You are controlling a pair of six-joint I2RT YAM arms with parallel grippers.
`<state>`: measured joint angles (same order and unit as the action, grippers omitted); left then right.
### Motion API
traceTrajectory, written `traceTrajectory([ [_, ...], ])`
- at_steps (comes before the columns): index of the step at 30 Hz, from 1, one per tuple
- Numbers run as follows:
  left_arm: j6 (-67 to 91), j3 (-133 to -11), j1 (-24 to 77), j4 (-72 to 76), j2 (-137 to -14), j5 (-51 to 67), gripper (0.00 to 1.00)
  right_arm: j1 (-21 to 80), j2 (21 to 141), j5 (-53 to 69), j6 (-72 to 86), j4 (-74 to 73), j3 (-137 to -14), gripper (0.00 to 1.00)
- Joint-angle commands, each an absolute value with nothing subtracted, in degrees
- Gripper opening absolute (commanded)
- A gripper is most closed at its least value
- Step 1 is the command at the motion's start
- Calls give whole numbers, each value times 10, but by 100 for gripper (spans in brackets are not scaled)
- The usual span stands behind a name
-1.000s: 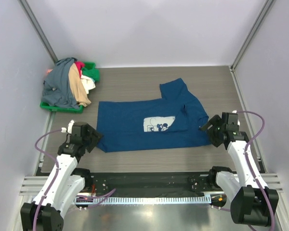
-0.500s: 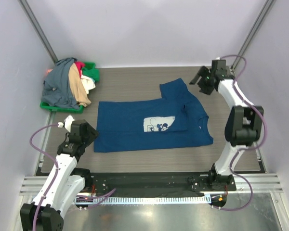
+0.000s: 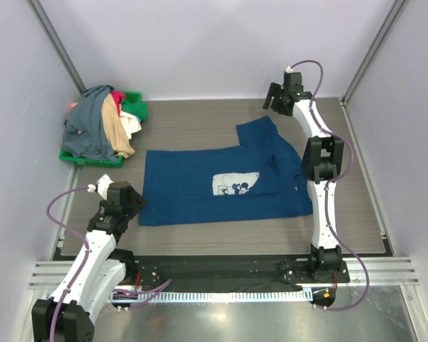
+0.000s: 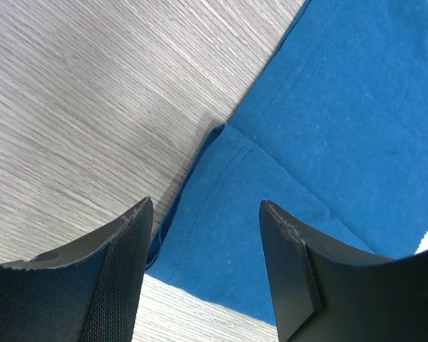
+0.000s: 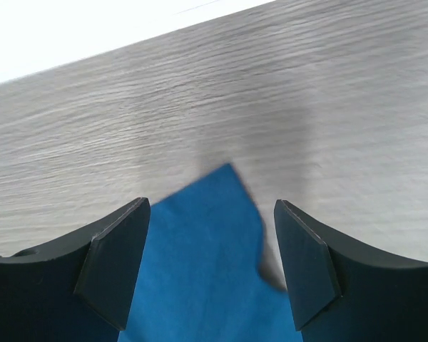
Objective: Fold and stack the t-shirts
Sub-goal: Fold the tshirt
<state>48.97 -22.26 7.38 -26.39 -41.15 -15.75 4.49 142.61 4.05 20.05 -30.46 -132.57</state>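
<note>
My right gripper takes hold of the navy blue t-shirt [image 3: 221, 187] by the tip of its back sleeve next, to fold that sleeve inward over the t-shirt's body.
A navy blue t-shirt [image 3: 221, 187] with a white cartoon print lies spread on the table, one sleeve sticking out toward the back. My left gripper [image 3: 132, 203] is open just over the shirt's near-left hem corner [image 4: 221, 214], its jaws standing either side of it. My right gripper [image 3: 274, 103] is open and empty over the tip of the back sleeve [image 5: 214, 235], at full reach. A heap of grey, tan, white, pink and green t-shirts [image 3: 100, 128] lies at the back left.
The heap sits in a green basket [image 3: 78, 158] by the left wall. White walls and metal posts close in the table. The wood-grain tabletop [image 3: 200, 121] shows behind and in front of the blue shirt.
My right arm has swung from the shirt's near-right edge up to the far back, then left over the back sleeve. My left gripper has stayed near the hem corner, shifting slightly.
</note>
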Motion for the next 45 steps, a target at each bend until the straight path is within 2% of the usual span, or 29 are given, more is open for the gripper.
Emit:
traceTrajectory([
  [1, 482, -222, 73, -234, -407, -177, 62, 62, 1470, 3, 160, -326, -1402, 76],
  [7, 479, -220, 74, -229, -406, -171, 61, 70, 1512, -51, 157, -319, -1426, 76],
  [10, 479, -219, 76, -228, -403, -172, 61, 74, 1526, -47, 163, -317, -1422, 70],
  [13, 482, -218, 76, -227, -402, -178, 61, 81, 1528, -50, 164, -311, -1403, 60],
  [14, 483, -218, 76, -228, -403, -179, 61, 83, 1527, -52, 166, -309, -1398, 52],
  [16, 489, -220, 76, -229, -408, -187, 61, 87, 1524, -51, 173, -307, -1385, 44],
  [23, 516, -261, 76, -211, -508, -200, 59, 93, 1487, -55, 179, -278, -1300, 26],
  [25, 516, -296, 76, -202, -536, -205, 58, 93, 1485, -50, 185, -272, -1289, 17],
  [26, 512, -308, 76, -191, -549, -208, 58, 93, 1485, -47, 188, -272, -1286, 8],
  [28, 504, -341, 76, -174, -597, -222, 59, 93, 1482, -33, 195, -262, -1269, 1],
  [36, 476, -522, 76, -108, -827, -217, 58, 93, 1407, -7, 234, -162, -1121, 1],
  [41, 422, -645, 72, -101, -989, -188, 57, 93, 1389, 21, 237, -134, -1086, 1],
  [45, 402, -724, 68, -113, -1070, -178, 57, 91, 1391, 39, 239, -131, -1086, 1],
])
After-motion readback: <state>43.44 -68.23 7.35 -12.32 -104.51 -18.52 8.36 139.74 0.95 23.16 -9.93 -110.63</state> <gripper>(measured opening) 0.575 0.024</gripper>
